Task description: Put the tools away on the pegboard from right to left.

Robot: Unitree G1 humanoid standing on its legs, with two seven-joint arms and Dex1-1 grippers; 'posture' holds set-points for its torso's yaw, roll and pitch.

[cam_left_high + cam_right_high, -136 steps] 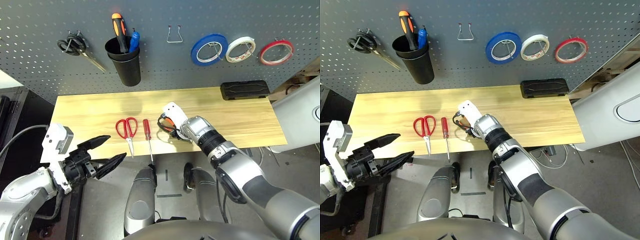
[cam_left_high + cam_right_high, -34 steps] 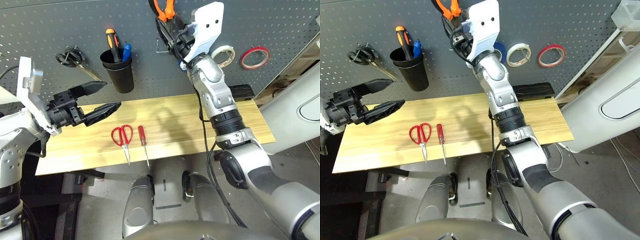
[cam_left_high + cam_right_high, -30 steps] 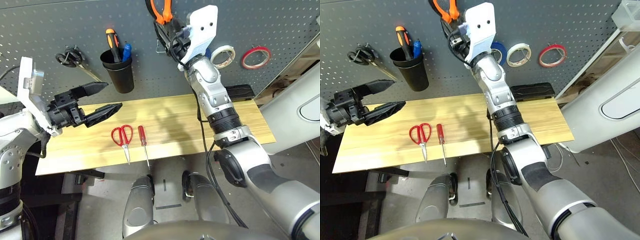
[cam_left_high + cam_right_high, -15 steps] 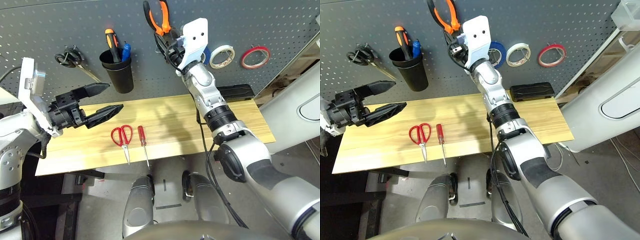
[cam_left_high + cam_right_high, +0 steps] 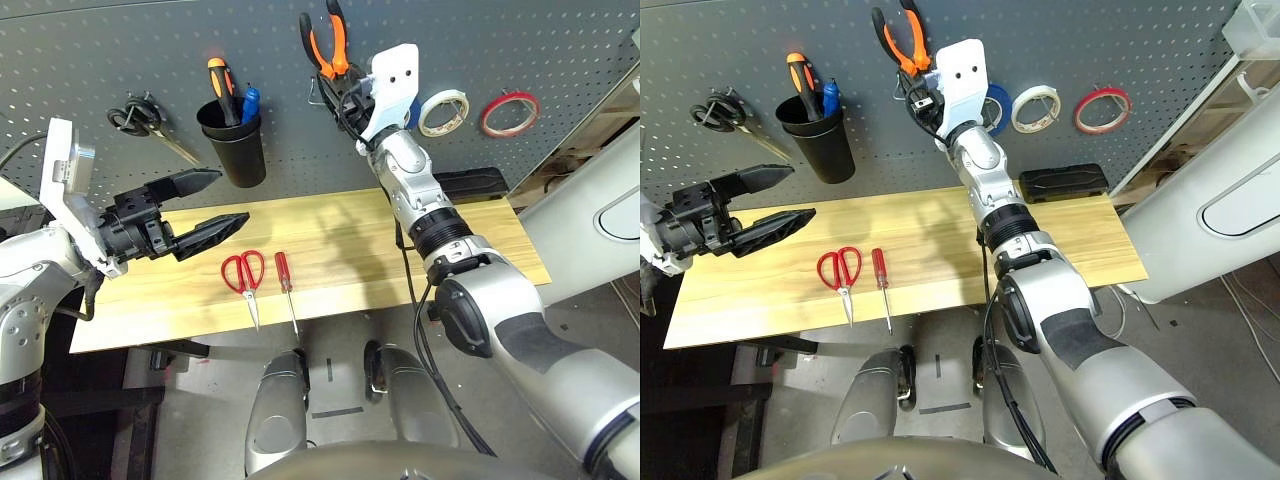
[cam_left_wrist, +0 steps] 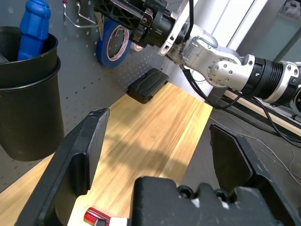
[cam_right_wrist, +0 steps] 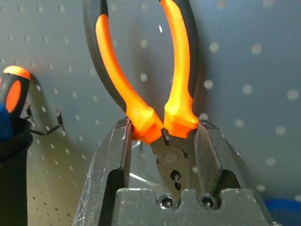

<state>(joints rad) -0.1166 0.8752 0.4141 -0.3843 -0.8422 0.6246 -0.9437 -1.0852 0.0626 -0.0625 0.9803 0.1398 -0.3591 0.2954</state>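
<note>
Next, my left gripper grabs the screwdriver near its middle, where handle meets shaft [image 5: 287, 290], as it is long with a thick red grip [image 5: 282, 268] at one end.
My right gripper [image 7: 162, 134] is shut on the orange-and-black-handled pliers [image 5: 330, 45], gripping them near the joint. It holds them upright against the pegboard [image 5: 90, 50], handles up, just above a wire hook [image 5: 317, 97]. The thin red tape ring [image 5: 510, 113] hangs at the board's right. Red-handled scissors [image 5: 246, 275] and a slim red-handled screwdriver [image 5: 286, 282] lie side by side on the wooden table [image 5: 480, 250]. My left gripper [image 5: 212, 203] hovers open above the table's left part, holding nothing.
A black cup [image 5: 232, 145] on the board holds an orange-black handle and a blue one. Black-handled scissors [image 5: 140, 105] hang to its left. Blue tape [image 5: 992, 100] and white tape [image 5: 443, 112] hang left of the red ring. A black case [image 5: 475, 183] lies at the table's back.
My right gripper has lifted the pliers up to the board, toward the wire hook. The left gripper has moved slightly to the right.
</note>
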